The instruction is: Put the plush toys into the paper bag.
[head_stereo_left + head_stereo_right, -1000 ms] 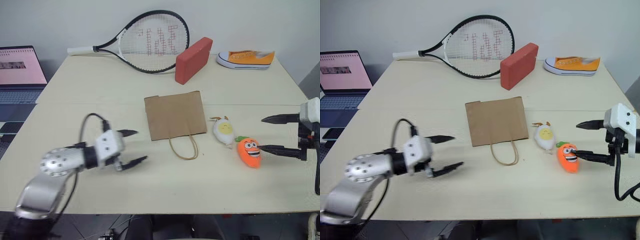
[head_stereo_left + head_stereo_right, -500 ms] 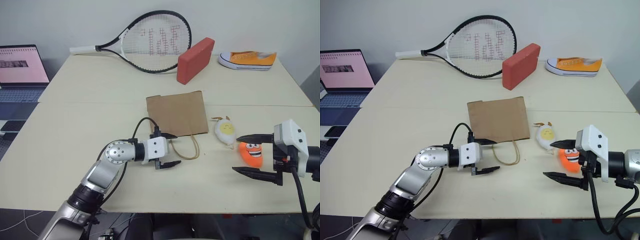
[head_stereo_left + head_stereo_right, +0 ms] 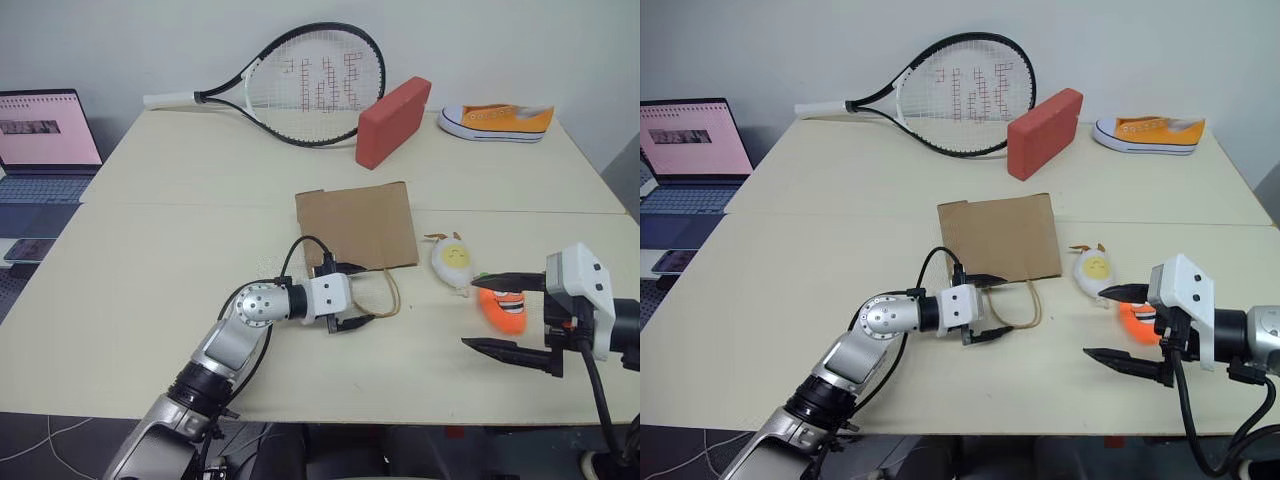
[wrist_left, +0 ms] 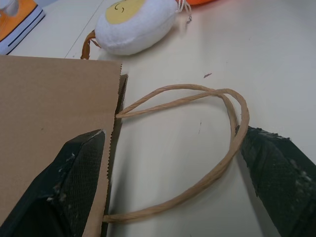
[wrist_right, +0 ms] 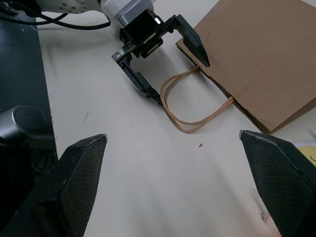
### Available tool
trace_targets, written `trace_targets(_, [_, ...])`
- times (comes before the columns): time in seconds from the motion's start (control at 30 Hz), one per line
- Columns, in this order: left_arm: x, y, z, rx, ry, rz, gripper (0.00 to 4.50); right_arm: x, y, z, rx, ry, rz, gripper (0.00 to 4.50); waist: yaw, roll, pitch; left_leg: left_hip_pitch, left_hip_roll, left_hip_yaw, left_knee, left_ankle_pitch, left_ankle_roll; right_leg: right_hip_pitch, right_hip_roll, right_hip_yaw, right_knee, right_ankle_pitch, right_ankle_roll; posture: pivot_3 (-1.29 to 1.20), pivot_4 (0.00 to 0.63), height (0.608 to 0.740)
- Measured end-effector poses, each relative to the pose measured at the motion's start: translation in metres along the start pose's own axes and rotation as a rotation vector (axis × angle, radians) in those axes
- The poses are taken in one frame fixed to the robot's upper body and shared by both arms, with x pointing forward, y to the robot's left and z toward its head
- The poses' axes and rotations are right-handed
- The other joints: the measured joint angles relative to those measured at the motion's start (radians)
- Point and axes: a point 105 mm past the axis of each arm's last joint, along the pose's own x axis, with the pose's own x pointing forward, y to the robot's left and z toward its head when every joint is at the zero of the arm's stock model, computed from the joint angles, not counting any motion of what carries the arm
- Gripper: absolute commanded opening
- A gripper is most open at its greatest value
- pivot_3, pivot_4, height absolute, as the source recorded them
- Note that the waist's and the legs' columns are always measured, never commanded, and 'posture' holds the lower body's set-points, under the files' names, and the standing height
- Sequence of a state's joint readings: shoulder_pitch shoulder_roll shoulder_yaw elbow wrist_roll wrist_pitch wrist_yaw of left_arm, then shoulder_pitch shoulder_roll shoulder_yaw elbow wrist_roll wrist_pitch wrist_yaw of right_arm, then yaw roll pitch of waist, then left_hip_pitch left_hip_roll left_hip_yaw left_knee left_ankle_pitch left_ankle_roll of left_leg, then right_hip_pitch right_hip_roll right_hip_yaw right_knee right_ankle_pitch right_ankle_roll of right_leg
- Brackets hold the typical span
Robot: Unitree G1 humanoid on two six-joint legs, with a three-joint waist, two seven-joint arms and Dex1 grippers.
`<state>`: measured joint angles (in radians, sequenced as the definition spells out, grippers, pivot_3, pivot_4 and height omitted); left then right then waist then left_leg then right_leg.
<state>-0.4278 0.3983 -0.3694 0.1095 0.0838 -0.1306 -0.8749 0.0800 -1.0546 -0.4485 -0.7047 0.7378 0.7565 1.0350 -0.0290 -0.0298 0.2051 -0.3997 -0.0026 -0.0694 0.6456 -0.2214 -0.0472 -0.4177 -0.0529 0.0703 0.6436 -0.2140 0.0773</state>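
My left fingers surround the loop handles and can close.
The brown paper bag (image 3: 355,225) lies flat mid-table, its loop handles (image 3: 385,295) towards me. My left gripper (image 3: 367,293) is open at the bag's mouth, one finger (image 4: 74,187) over the bag's edge, the other finger (image 4: 276,177) just outside the handles (image 4: 197,143). The white egg toy (image 3: 450,262) lies right of the bag, and the orange carrot toy (image 3: 505,305) lies beside it. My right gripper (image 3: 470,311) is open and hovers by the carrot, one finger crossing in front of it. The right wrist view shows the bag (image 5: 256,59) and the left gripper (image 5: 163,49).
A tennis racket (image 3: 310,85), a red block (image 3: 392,120) and a yellow sneaker (image 3: 495,120) lie along the far side of the table. A laptop (image 3: 45,140) and a phone (image 3: 30,248) sit off to the left.
My left arm has swung right from the open table to the bag's handles. My right gripper has drawn in towards me and left, beside the carrot. Both stayed open.
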Motion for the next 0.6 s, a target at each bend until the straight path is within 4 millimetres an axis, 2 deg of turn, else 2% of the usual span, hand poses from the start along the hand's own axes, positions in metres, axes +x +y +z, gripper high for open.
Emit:
trace_targets(0.07, [0.004,0.0,0.001,0.005,-0.009,-0.007,3.95,0.0,0.0,-0.001,0.003,0.002,-0.005,4.5,0.0,0.0,0.0,0.0,0.0,-0.001,0.0,0.0,0.0,0.0,0.0,0.0,0.0,0.0,0.0,0.0,0.15,0.74])
trace_targets(0.3, [0.009,-0.005,0.0,0.01,-0.02,-0.037,1.76,0.003,0.005,0.0,0.008,-0.011,-0.001,4.5,0.0,0.0,0.0,0.0,0.0,-0.001,0.0,0.0,0.0,0.001,0.0,0.0,0.0,0.0,0.0,0.0,0.15,0.74])
trace_targets(0.47, [0.01,0.001,0.001,0.027,-0.017,-0.051,0.12,0.006,0.004,0.001,0.014,-0.034,-0.03,4.5,0.0,0.0,0.0,0.0,-0.001,-0.002,0.0,0.0,0.0,0.002,0.0,0.0,-0.001,0.0,0.0,0.0,0.15,0.74])
trace_targets(0.6, [0.01,0.001,0.003,0.018,-0.023,-0.07,0.02,0.014,0.005,-0.003,0.037,-0.04,-0.043,4.5,0.0,0.0,0.0,0.001,-0.001,-0.002,0.0,0.0,0.0,0.002,0.0,-0.001,-0.001,0.0,0.0,0.0,0.15,0.74])
